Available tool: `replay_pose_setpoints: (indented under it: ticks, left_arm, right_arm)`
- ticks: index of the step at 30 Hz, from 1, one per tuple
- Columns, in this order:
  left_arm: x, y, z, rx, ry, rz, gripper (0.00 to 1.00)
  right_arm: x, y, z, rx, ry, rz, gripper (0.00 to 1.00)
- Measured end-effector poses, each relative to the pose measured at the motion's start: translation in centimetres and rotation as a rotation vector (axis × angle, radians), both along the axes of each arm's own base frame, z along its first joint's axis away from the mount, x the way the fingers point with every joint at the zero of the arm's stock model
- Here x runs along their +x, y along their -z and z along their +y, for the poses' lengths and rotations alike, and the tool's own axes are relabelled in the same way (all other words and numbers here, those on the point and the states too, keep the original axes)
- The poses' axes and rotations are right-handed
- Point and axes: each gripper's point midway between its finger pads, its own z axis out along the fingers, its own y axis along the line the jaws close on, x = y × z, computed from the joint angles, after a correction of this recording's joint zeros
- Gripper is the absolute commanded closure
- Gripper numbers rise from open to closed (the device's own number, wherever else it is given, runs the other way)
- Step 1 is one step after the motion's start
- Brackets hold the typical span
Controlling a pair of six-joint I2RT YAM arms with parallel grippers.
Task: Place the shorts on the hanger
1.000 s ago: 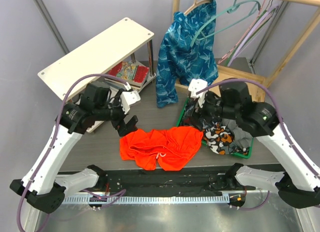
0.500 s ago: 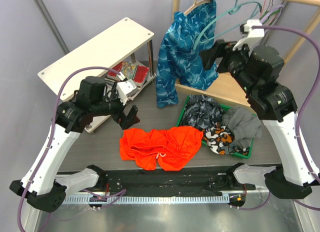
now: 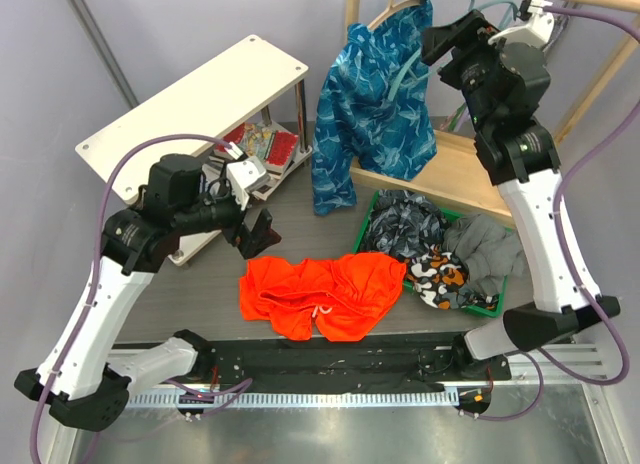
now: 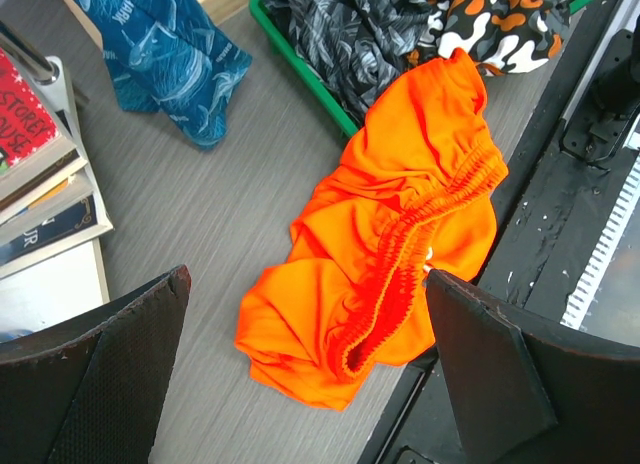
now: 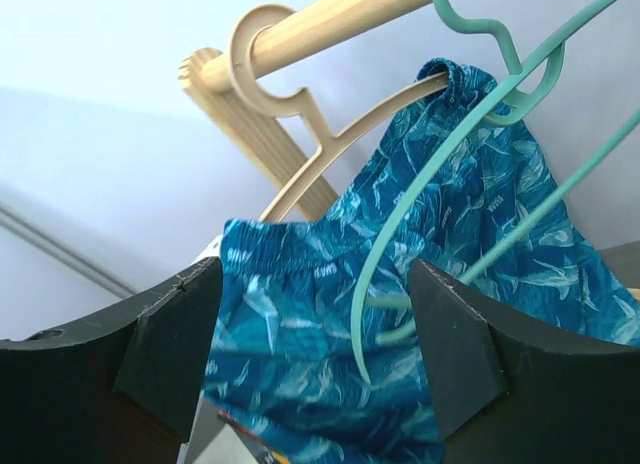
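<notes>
I should next grab the teal hanger by one curved arm with my right gripper. This leaves the teal hanger's hook and other arm free for the shorts (image 3: 320, 294).
The orange-red shorts (image 3: 320, 294) lie crumpled on the grey table near its front edge, waistband bunched (image 4: 400, 254). My left gripper (image 3: 258, 234) hovers open just above and left of them; in its wrist view (image 4: 305, 284) the shorts show between the spread fingers, untouched. The teal hanger (image 3: 400, 72) hangs by its hook from the wooden rod, in front of a blue garment. My right gripper (image 3: 440, 44) is raised to it and open. In the right wrist view (image 5: 315, 269) the hanger's curved arm (image 5: 400, 224) sits between the fingers, nearer the right one; I cannot tell if they touch.
The blue shark-patterned garment (image 3: 370, 104) hangs on a beige hanger (image 5: 300, 154) on the rod (image 5: 330, 14). A green tray (image 3: 487, 306) of dark patterned clothes sits right of the shorts. A white shelf (image 3: 190, 104) with books (image 3: 262, 144) stands at the left.
My right arm has swung up from the green tray to the rod and now faces the teal hanger. The left gripper has shifted slightly and stays open over the shorts.
</notes>
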Motion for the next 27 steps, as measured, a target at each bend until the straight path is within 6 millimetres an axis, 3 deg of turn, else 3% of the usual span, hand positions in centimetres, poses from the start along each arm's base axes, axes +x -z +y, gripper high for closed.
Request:
replay_pose_setpoints:
  ticks: [5, 14, 17, 24, 27]
  left_arm:
    - [-0.3, -0.5, 0.1, -0.011, 0.002, -0.017, 0.01]
    - [-0.3, -0.6, 0.3, -0.011, -0.003, -0.026, 0.01]
    - [-0.2, -0.5, 0.4, -0.004, -0.012, -0.029, 0.01]
    - [0.0, 0.1, 0.7, 0.015, -0.025, -0.025, 0.01]
    - [0.0, 0.2, 0.7, 0.015, -0.026, -0.025, 0.0]
  right_arm:
    - [4.3, 1.6, 0.5, 0.095, 0.015, 0.011, 0.23]
    - [10.5, 7.2, 2.1, 0.191, 0.036, 0.117, 0.32]
    - [12.0, 8.4, 2.1, 0.218, 0.05, 0.139, 0.46]
    - [13.4, 8.9, 2.2, 0.266, 0.043, 0.145, 0.95]
    - [13.4, 8.4, 2.3, 0.284, 0.032, 0.133, 0.99]
